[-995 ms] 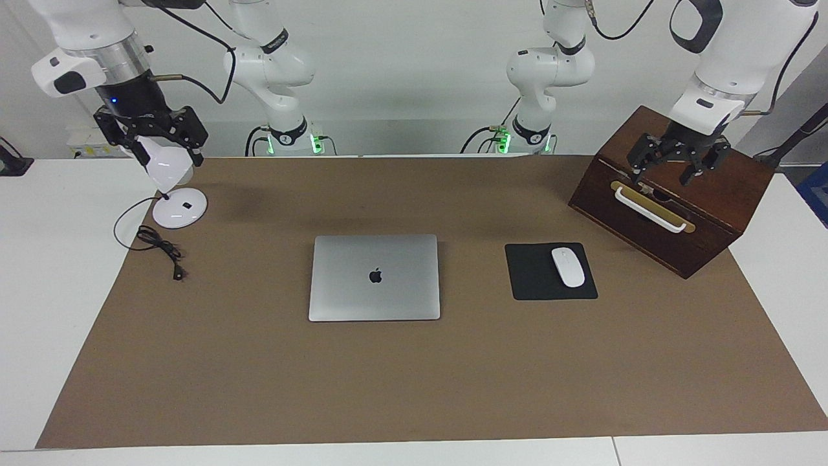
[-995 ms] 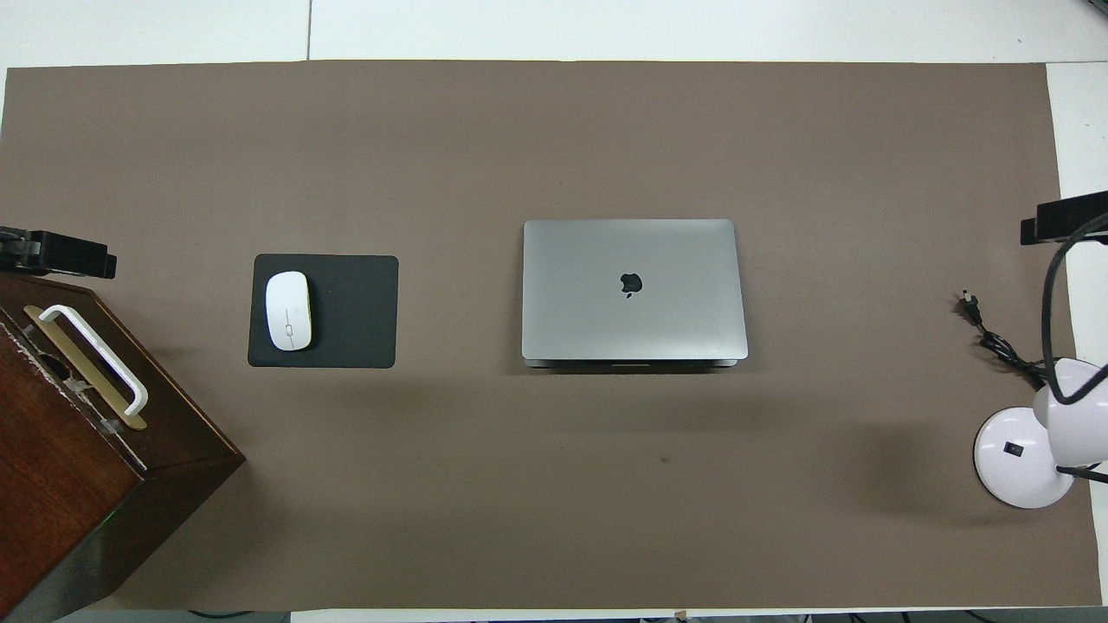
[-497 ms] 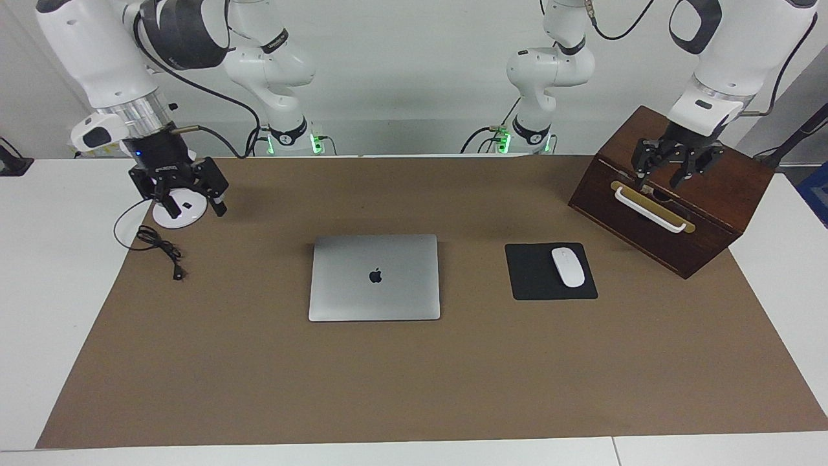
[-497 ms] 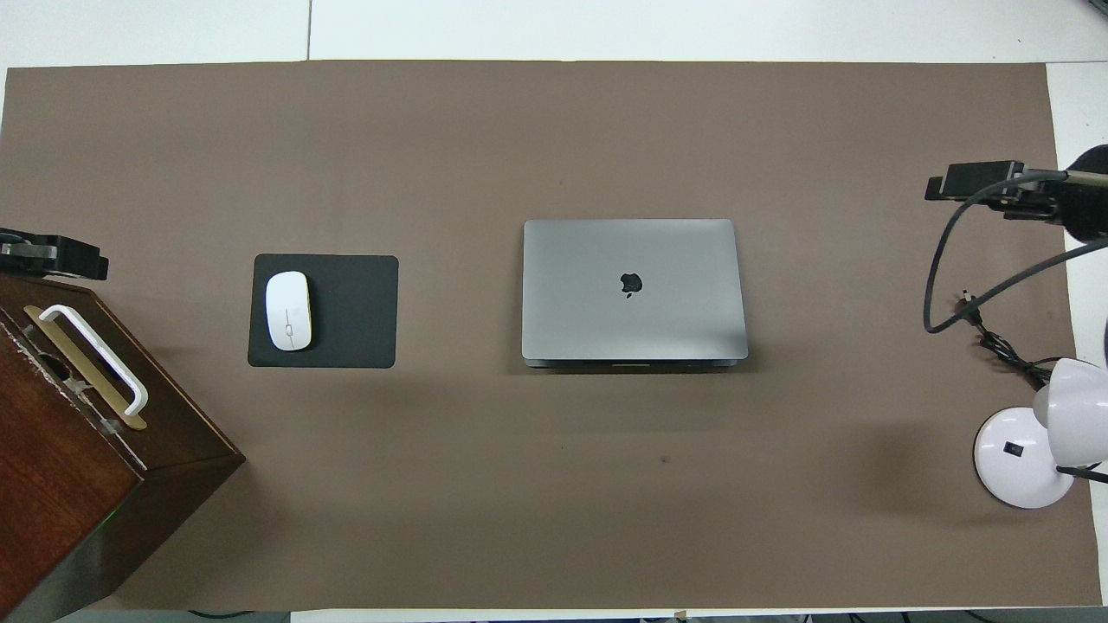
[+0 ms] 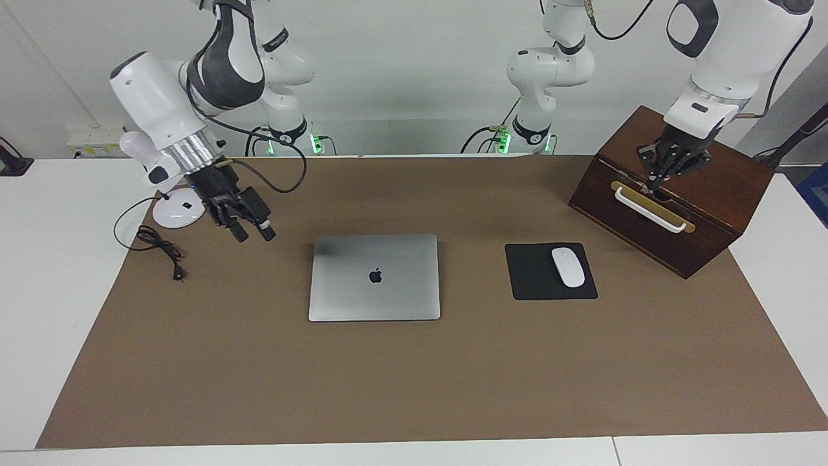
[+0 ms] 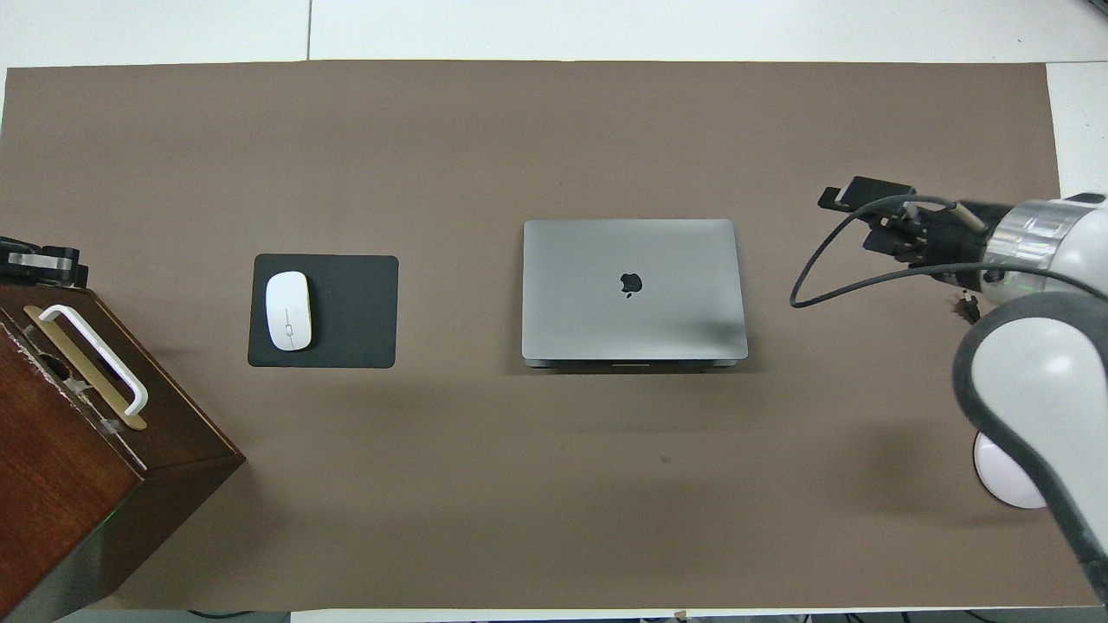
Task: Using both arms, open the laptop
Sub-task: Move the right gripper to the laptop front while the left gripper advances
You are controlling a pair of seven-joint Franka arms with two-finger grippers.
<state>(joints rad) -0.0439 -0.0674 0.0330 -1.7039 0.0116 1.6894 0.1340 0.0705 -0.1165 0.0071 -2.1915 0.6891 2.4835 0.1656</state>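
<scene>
The robot's right gripper will next open the laptop (image 6: 634,285), and it will grab the lid for that by its free edge (image 6: 693,357) opposite the hinge.
The laptop (image 5: 374,277) lies closed and flat in the middle of the brown mat, apple logo up; it also shows in the overhead view (image 6: 632,290). My right gripper (image 5: 254,236) is open and empty, tilted, high over the mat between the lamp base and the laptop's corner, apart from the laptop; in the overhead view my right gripper (image 6: 853,218) sits beside the laptop's edge. My left gripper (image 5: 666,171) hangs over the wooden box's top near its white handle (image 5: 649,208), far from the laptop; it shows at the overhead view's edge (image 6: 39,264).
A black mouse pad (image 5: 533,285) with a white mouse (image 5: 568,266) lies beside the laptop toward the left arm's end. A dark wooden box (image 5: 718,194) stands at that end. A white lamp base (image 5: 174,212) and its black cable (image 5: 158,246) are at the right arm's end.
My right gripper has come down from above the lamp and moved toward the laptop. My left gripper has shifted a little and closed over the wooden box. The laptop has not moved.
</scene>
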